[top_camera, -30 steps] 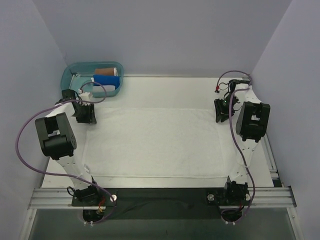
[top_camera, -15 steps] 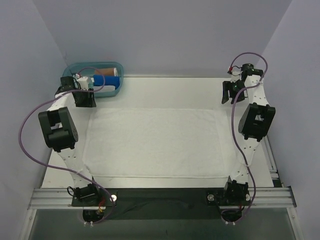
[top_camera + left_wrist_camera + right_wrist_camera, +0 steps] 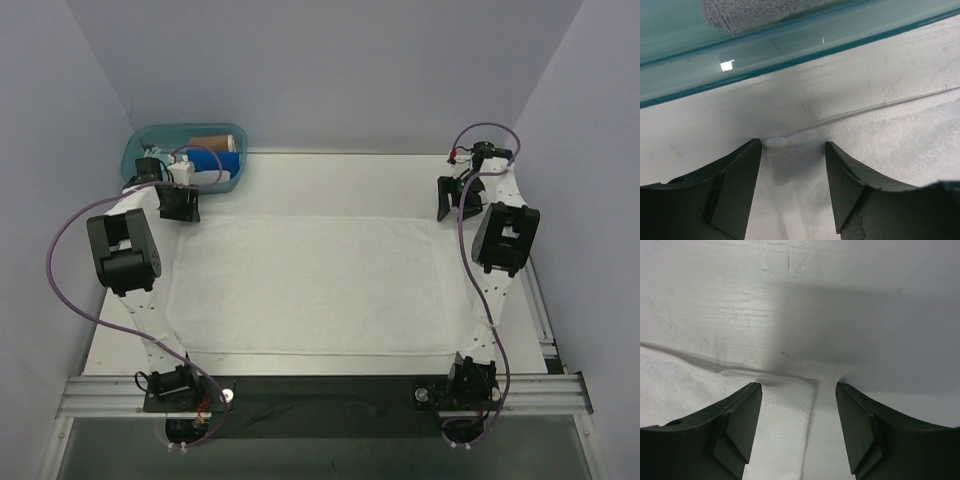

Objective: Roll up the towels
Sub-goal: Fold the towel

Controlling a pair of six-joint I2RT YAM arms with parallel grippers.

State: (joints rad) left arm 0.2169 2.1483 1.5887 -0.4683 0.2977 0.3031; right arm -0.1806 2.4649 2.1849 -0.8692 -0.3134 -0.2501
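Observation:
I need to fold the towel's far edge over for rolling, so next my left gripper will grab the white towel's far corner beside the teal bin.
A white towel lies spread flat on the table. My left gripper is open over the towel's far left corner, which shows between the jaws in the left wrist view. My right gripper is open over the far right corner; the corner's edge lies between the jaws, nearer the right finger. Neither gripper holds anything.
A teal bin at the back left holds a blue towel, a brown towel and a grey towel. Its wall stands just past my left gripper. Purple walls close in on three sides.
Both grippers have moved forward to the towel's far corners. The towel has not moved.

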